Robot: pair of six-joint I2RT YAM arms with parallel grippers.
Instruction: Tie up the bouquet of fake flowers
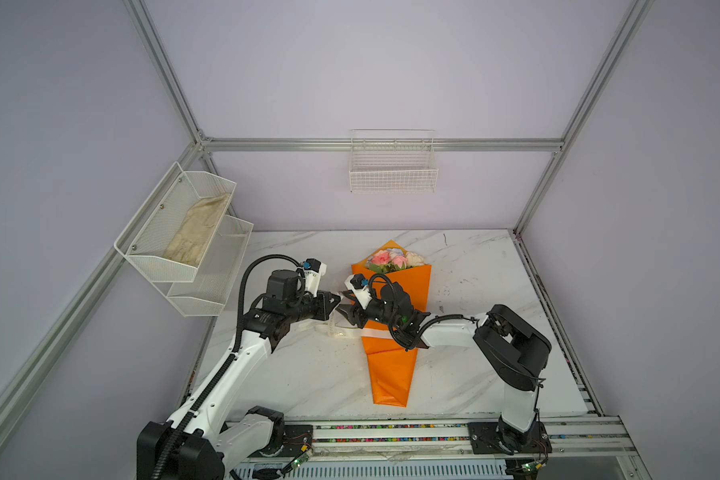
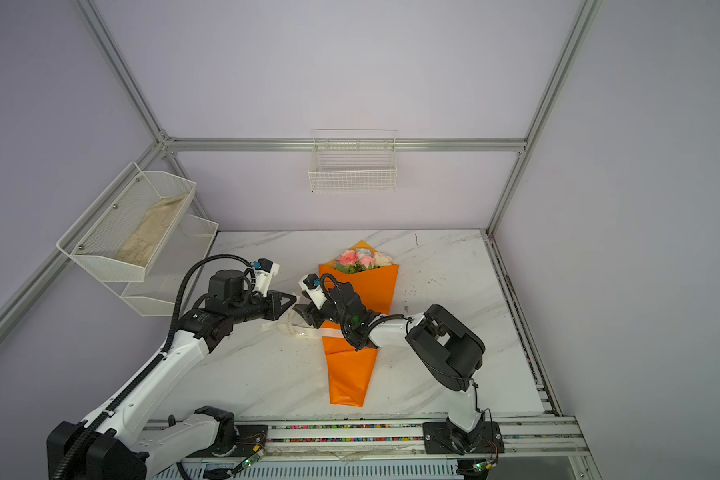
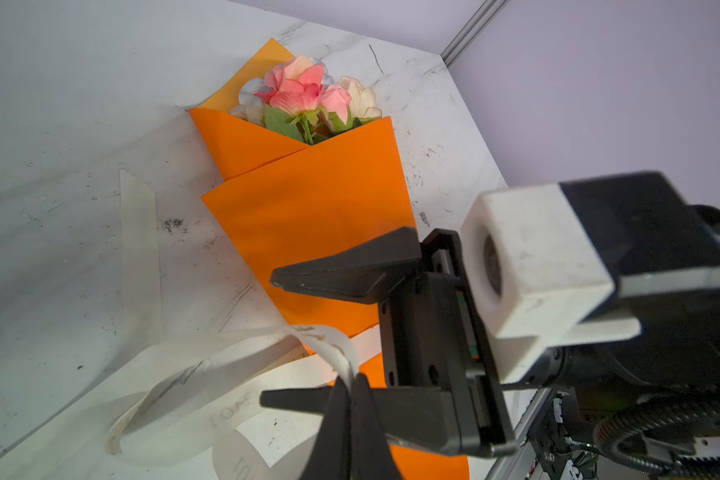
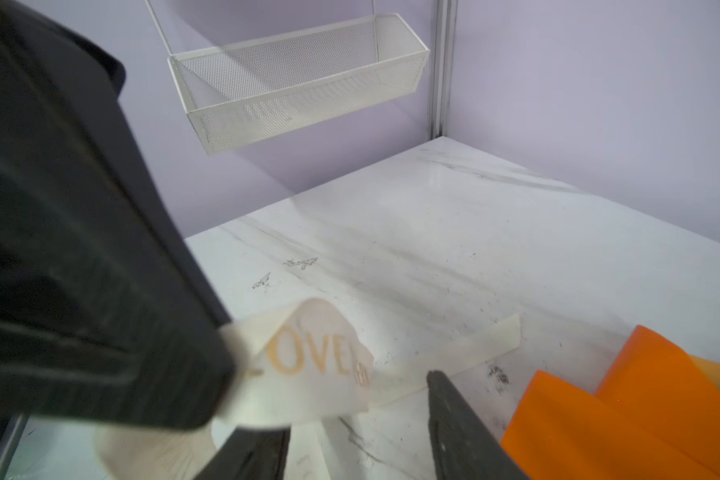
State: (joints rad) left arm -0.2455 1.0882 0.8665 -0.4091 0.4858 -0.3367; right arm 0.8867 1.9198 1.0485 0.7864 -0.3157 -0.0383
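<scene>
The robot's right gripper next needs to grab the piece of lettered ribbon just beyond the left gripper's fingers, so that the left gripper is free to tie the bouquet.
The bouquet of fake flowers [image 1: 417, 286] [image 2: 382, 286] [image 3: 308, 208] lies on the marble table, pink and cream roses [image 1: 395, 259] at the far end of its orange paper cone [image 4: 641, 415]. A cream lettered ribbon [image 1: 336, 329] [image 2: 304, 332] [image 3: 184, 374] [image 4: 308, 357] crosses the cone's middle and loops loose to its left. My left gripper [image 1: 336, 297] [image 2: 292, 297] [image 3: 352, 380] is shut on a strip of that ribbon. Tip to tip with it, my right gripper [image 1: 341, 302] [image 2: 300, 301] [image 3: 269, 340] [image 4: 350, 424] stands open, the held strip in front of its jaws.
Two white mesh shelves [image 1: 184, 232] [image 4: 300, 83] hang on the left wall, the upper one holding a beige cloth. A white wire basket [image 1: 393, 166] hangs on the back wall. An aluminium rail [image 1: 391, 432] carrying both arm bases runs along the table's front edge.
</scene>
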